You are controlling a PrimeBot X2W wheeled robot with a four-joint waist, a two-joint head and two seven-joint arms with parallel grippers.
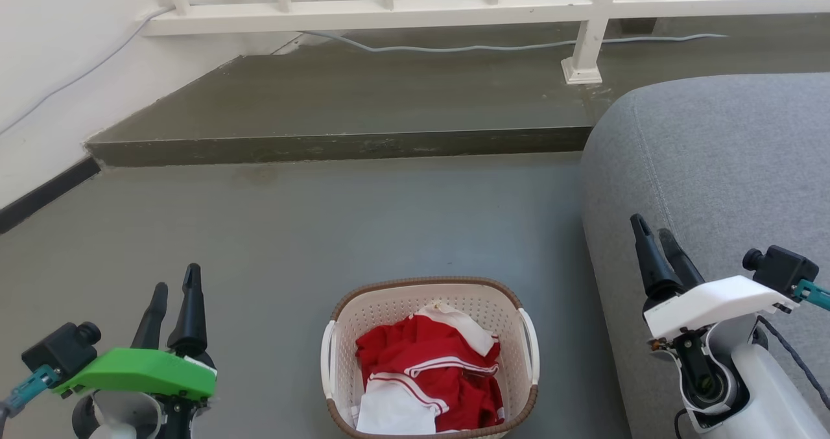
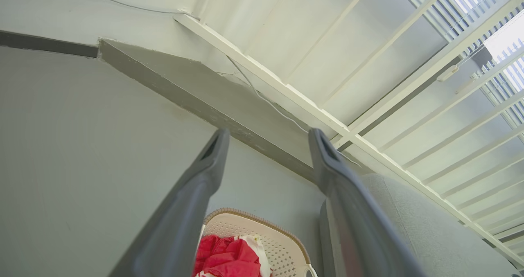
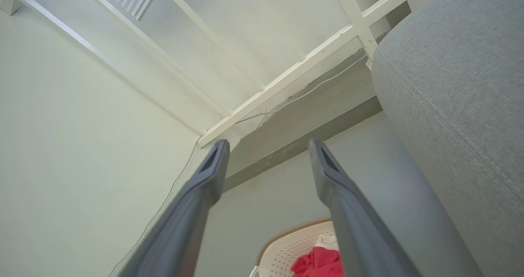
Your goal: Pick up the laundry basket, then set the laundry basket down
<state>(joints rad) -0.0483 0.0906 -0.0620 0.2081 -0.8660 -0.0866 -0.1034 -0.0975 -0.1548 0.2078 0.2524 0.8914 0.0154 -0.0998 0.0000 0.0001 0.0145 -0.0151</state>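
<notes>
The left gripper should next grab the wide basket by its white side handle (image 1: 329,360) to keep it level, as loose red and white clothes (image 1: 428,374) fill the basket.
The laundry basket (image 1: 389,309) stands on the grey floor at the bottom middle of the head view, cream-white and perforated with a brown rim and white side handles. Red and white clothes (image 1: 428,374) lie inside it. My left gripper (image 1: 176,286) is open, off to the basket's left and apart from it. My right gripper (image 1: 653,226) is open too, to the basket's right, in front of the sofa. The basket's far rim (image 2: 262,221) shows between the fingers in the left wrist view, and the basket (image 3: 286,248) shows low in the right wrist view. Both grippers (image 2: 268,136) (image 3: 268,146) hold nothing.
A grey sofa (image 1: 720,166) fills the right side, close to the basket. A raised concrete step (image 1: 337,144) runs across behind, with a white railing (image 1: 454,4) and a cable (image 1: 493,47) on it. A white wall (image 1: 52,69) bounds the left.
</notes>
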